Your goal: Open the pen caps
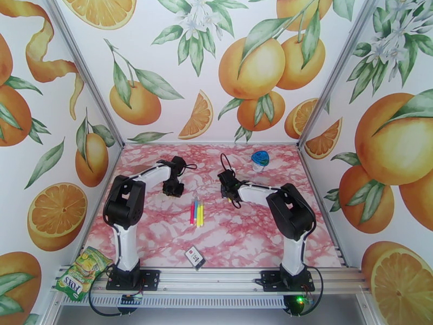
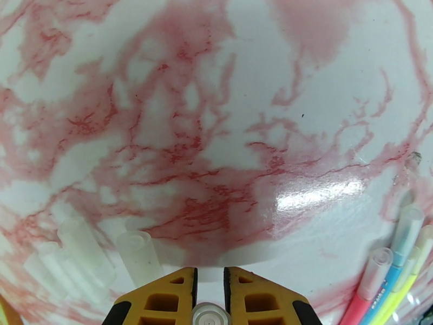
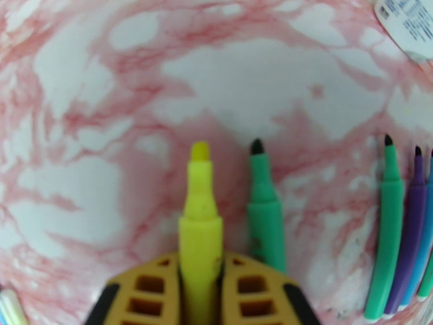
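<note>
The clear pen cap is just above free, flat marble table beside the loose caps and would land there, so it is time for my left gripper to open now.
My left gripper (image 2: 210, 273) is shut on a clear pen cap (image 2: 211, 316), held just above the marble table. Several more loose clear pen caps (image 2: 86, 253) lie on the table to its left. Pink, blue and yellow capped pens (image 2: 381, 288) lie side by side at the lower right of the left wrist view, and between the arms in the top view (image 1: 197, 213). My right gripper (image 3: 200, 260) is shut on an uncapped yellow pen (image 3: 200, 212), tip pointing away. An uncapped green pen (image 3: 265, 212) lies beside it. From above, the left gripper (image 1: 174, 189) and right gripper (image 1: 234, 198) both hang low over the table.
Uncapped green, purple and blue pens (image 3: 403, 234) lie in a row to the right of my right gripper. A round blue-lidded clear container (image 1: 260, 160) stands at the back right. A small white card (image 1: 195, 258) lies near the front edge, a candy bag (image 1: 81, 273) at the front left.
</note>
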Motion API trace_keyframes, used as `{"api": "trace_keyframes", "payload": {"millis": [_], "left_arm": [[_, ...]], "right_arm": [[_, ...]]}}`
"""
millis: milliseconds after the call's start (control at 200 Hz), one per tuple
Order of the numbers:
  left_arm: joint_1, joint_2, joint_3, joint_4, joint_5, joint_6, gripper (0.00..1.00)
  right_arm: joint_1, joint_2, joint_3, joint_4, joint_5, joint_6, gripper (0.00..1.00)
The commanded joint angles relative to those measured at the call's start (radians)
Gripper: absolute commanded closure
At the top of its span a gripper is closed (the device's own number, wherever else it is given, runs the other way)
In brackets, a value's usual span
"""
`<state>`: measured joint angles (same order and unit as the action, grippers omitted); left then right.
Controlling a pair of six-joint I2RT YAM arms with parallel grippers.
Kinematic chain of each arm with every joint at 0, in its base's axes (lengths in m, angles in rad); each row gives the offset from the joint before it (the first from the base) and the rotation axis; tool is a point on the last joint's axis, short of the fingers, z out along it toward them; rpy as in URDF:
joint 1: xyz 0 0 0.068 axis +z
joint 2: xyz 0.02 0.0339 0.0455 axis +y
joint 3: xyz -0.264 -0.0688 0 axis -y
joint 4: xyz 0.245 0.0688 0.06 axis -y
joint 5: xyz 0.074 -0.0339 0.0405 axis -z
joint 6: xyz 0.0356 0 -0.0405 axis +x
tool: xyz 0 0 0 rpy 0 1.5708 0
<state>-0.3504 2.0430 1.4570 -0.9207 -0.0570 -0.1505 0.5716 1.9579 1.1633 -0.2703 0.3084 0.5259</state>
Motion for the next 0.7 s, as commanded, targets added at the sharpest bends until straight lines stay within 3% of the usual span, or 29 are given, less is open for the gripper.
{"api": "trace_keyframes", "payload": {"millis": [0, 696], "left_arm": [[-0.005, 0.014, 0.031, -0.009, -0.015, 0.002, 0.83], [-0.005, 0.01, 0.025, -0.006, -0.02, -0.007, 0.78]], "right_arm": [[-0.012, -0.012, 0.002, -0.062, 0.059, -0.013, 1.0], [-0.062, -0.053, -0.028, -0.115, 0.127, -0.045, 1.0]]}}
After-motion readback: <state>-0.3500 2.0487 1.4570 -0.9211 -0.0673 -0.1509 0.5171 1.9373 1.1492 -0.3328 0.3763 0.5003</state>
